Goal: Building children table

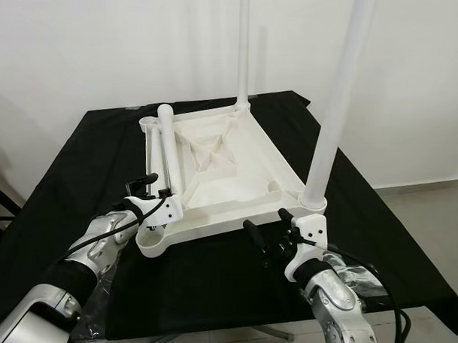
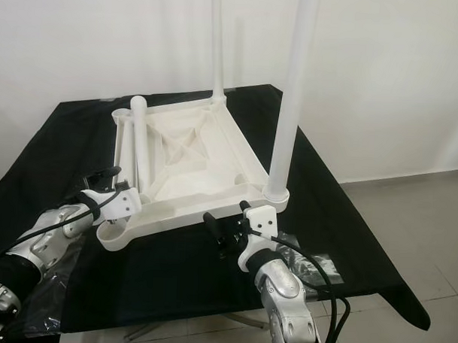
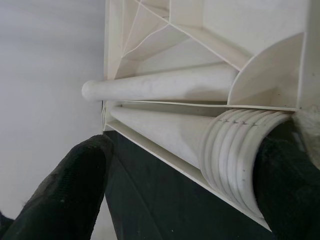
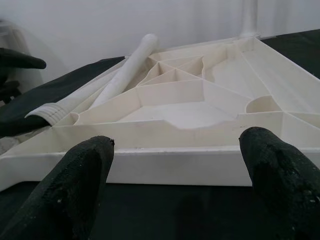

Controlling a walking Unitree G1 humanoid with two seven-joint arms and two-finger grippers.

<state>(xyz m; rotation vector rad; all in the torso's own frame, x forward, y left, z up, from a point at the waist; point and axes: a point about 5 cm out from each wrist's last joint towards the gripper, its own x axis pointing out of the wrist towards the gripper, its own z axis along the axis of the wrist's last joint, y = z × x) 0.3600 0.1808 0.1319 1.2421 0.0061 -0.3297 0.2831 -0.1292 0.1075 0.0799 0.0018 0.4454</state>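
The left gripper grabs the loose leg by its open threaded end [image 3: 240, 156] next. The leg's body lies down between the white tabletop's edge and a long rib [image 3: 200, 104].
A white plastic tabletop [image 1: 237, 153] lies upside down on the black table [image 1: 210, 276]. Two white legs stand upright in its right corners, one near [image 1: 332, 122] and one far [image 1: 244, 44]. Two loose legs [image 1: 169, 150] lie along its left side. My left gripper [image 1: 149, 195] is open at the near-left corner, one finger inside one loose leg's hollow threaded end [image 3: 240, 150] and the other outside it. My right gripper [image 1: 268, 224] hangs open just before the tabletop's near edge [image 4: 165, 165], holding nothing.
The near-left corner socket [image 1: 153, 240] stands open beside the left gripper. Clear plastic bags [image 1: 361, 278] lie on the black table near my right arm. A white wall backs the table, and tiled floor [image 1: 431, 201] lies to the right.
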